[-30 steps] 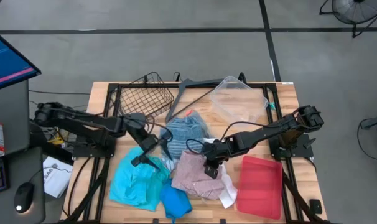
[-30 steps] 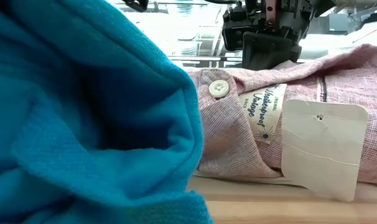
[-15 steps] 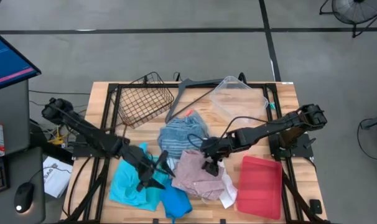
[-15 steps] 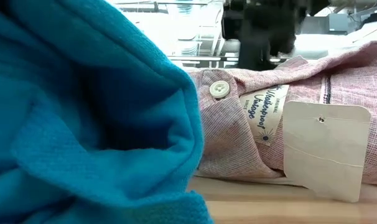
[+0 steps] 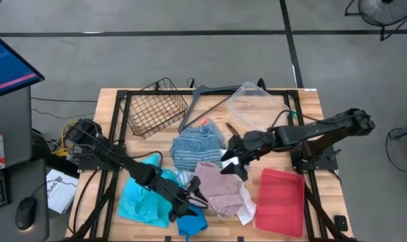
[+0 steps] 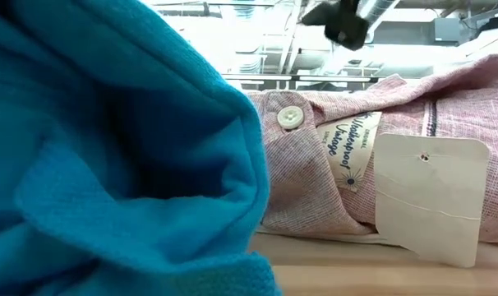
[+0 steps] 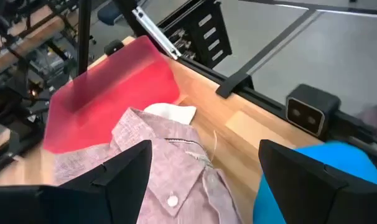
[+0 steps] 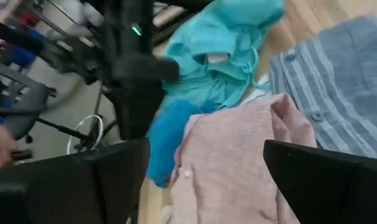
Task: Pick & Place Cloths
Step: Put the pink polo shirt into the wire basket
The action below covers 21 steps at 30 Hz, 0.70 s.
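Note:
My left gripper grabs the pink shirt by its buttoned front next, to place the shirt in the wire basket.
The cloths lie heaped on the table's near half: a turquoise one, a bright blue one, a pink buttoned shirt with a paper tag, a blue-white striped one and a white one. My left gripper hangs open above the seam between the blue cloth and the pink shirt. My right gripper stands open over the pink shirt's far edge. It is raised clear of the shirt and shows at the top of the low view.
A flat red tray lies right of the heap. At the far edge stand a wire basket, a grey hanger and a clear plastic tub. Bare wood shows at the table's far left and near right corners.
My right gripper has opened, let go of the pink shirt, risen off it and drawn back toward the far right. The shirt has stayed where it lay. My left gripper has travelled from over the turquoise cloth toward the near edge and the right, to the blue cloth.

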Each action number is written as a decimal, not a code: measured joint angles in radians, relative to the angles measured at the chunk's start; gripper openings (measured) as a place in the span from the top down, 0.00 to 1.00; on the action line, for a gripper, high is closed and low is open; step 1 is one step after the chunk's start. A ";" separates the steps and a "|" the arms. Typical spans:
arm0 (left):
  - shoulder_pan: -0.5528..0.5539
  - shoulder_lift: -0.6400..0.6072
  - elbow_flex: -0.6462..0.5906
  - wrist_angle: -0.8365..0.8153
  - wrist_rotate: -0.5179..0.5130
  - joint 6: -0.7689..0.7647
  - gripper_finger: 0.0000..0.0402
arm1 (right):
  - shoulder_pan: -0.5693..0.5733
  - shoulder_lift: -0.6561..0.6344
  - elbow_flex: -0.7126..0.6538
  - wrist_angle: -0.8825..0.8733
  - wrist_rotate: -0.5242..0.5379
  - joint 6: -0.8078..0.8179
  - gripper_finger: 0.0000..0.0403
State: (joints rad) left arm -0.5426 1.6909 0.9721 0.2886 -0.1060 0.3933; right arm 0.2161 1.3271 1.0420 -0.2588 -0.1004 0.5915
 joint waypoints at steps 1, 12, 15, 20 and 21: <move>0.000 0.014 0.007 0.003 -0.003 -0.012 0.29 | 0.000 -0.018 0.000 0.010 0.001 0.001 0.23; 0.005 0.127 0.068 -0.022 -0.056 -0.101 0.26 | 0.053 -0.170 0.000 -0.017 0.110 -0.002 0.23; 0.007 0.158 0.068 -0.026 -0.066 -0.128 0.23 | 0.065 -0.173 0.002 -0.030 0.144 -0.005 0.23; 0.006 0.190 0.068 -0.033 -0.163 -0.144 0.20 | 0.078 -0.163 0.001 -0.052 0.162 -0.007 0.23; 0.007 0.192 0.068 -0.043 -0.190 -0.144 0.19 | 0.082 -0.160 0.000 -0.059 0.162 -0.007 0.23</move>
State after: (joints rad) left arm -0.5358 1.8824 1.0401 0.2456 -0.2959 0.2493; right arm 0.2980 1.1673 1.0423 -0.3182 0.0616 0.5846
